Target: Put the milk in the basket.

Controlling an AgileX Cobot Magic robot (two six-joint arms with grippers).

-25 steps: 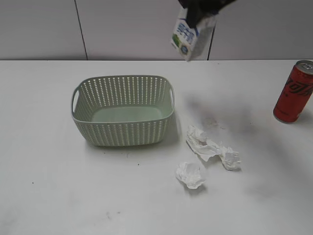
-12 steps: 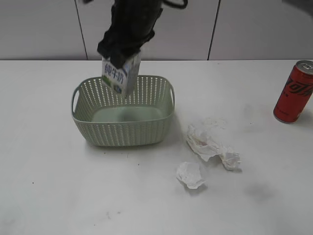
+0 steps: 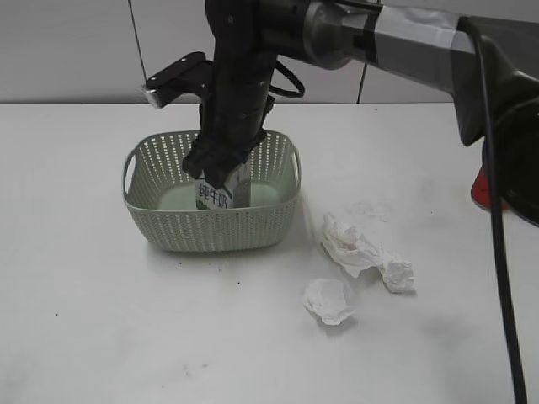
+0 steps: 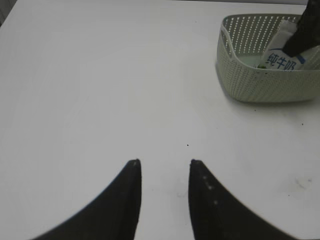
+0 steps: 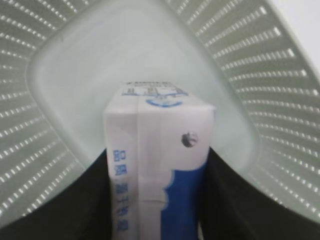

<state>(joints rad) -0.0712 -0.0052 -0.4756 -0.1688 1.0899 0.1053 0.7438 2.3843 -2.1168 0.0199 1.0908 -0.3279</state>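
The milk's lower end is low over the basket's bottom and the milk would stand there, so the robot's right gripper needs to open.
The milk [image 3: 216, 194], a white carton with blue characters, is inside the sage-green basket [image 3: 173, 223], low near its floor. My right gripper [image 3: 221, 172] is shut on the milk from above; the right wrist view shows the carton [image 5: 157, 165] clamped between both fingers over the basket floor [image 5: 75, 85]. The left wrist view shows the basket [image 4: 260, 82] at the upper right with the milk [image 4: 282, 57] in it. My left gripper [image 4: 164, 162] is open and empty over bare table, far from the basket.
Two crumpled white tissues [image 3: 366, 252] [image 3: 328, 300] lie on the table to the right of the basket. A red soda can [image 3: 480, 189] is mostly hidden behind my right arm at the far right. A pale wall stands behind the table.
My right gripper carried the milk from high on the right, leftward over the basket, then down into it. The arm now hides most of the red can.
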